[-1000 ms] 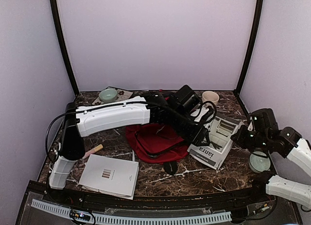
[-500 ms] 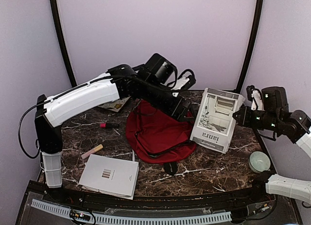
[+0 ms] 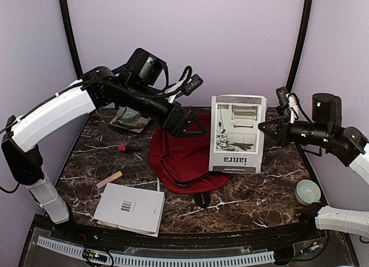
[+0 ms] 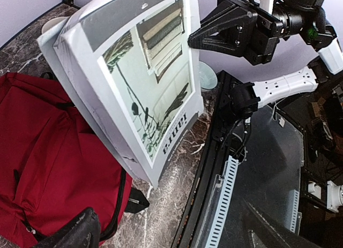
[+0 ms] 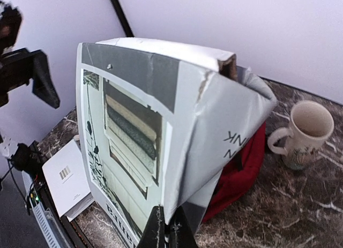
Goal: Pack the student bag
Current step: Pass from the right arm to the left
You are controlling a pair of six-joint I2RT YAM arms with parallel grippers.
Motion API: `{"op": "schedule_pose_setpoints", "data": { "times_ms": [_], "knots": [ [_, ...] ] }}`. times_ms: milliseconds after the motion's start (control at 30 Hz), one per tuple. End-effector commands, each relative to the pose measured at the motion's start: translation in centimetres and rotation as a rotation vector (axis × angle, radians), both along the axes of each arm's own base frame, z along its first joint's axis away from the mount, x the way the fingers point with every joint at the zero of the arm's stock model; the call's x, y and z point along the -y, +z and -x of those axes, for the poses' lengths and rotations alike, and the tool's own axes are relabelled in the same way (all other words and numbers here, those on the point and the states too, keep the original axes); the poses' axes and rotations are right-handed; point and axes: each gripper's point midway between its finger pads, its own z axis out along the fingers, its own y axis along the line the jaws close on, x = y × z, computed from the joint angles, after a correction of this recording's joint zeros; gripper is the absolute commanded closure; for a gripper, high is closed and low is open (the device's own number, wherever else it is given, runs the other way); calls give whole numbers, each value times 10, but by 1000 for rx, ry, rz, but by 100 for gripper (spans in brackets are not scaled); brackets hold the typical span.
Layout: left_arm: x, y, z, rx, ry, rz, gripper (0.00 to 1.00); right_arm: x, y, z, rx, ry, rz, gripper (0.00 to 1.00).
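Note:
My left gripper grabs the magazine (image 3: 237, 134) by its edge (image 3: 239, 98) opposite the title next, so the title end stays free for my right gripper to grab.
The student bag (image 3: 183, 158) is a soft red backpack lying flat mid-table, its dark strap toward the front; it also shows in the left wrist view (image 4: 43, 151) and the right wrist view (image 5: 244, 170). My right gripper (image 3: 266, 128) is shut on the edge of a grey-and-white magazine (image 3: 237, 134) and holds it upright in the air beside the bag's right side, cover facing the camera. The right wrist view shows the fingertips (image 5: 158, 233) pinching the cover (image 5: 128, 125). My left gripper (image 3: 189, 121) is open and empty, raised above the bag's far edge.
A white booklet (image 3: 130, 208) lies front left, with a pink stick (image 3: 109, 179) and a red pen (image 3: 130, 148) nearby. A green bowl (image 3: 128, 113) sits on a tray at the back left. Another bowl (image 3: 307, 192) is at right, a dark object (image 3: 202, 199) in front of the bag, and a mug (image 5: 303, 133) behind it.
My right gripper has lifted the magazine off the table and stood it upright. My left arm has risen and swung back to the left, away from the bag.

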Motion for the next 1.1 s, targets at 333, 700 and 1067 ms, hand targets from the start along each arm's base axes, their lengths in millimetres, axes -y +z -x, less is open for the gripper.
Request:
{"op": "schedule_pose_setpoints", "data": {
  "times_ms": [333, 700, 1067],
  "knots": [
    [-22, 27, 7, -42, -120, 144, 13, -75, 17, 37, 236, 428, 28, 100],
    [-15, 1, 10, -131, -162, 115, 22, -95, 12, 30, 251, 451, 43, 100],
    [-14, -23, 6, -192, -137, 57, 58, -105, 11, 32, 253, 503, 31, 100]
  ]
}}
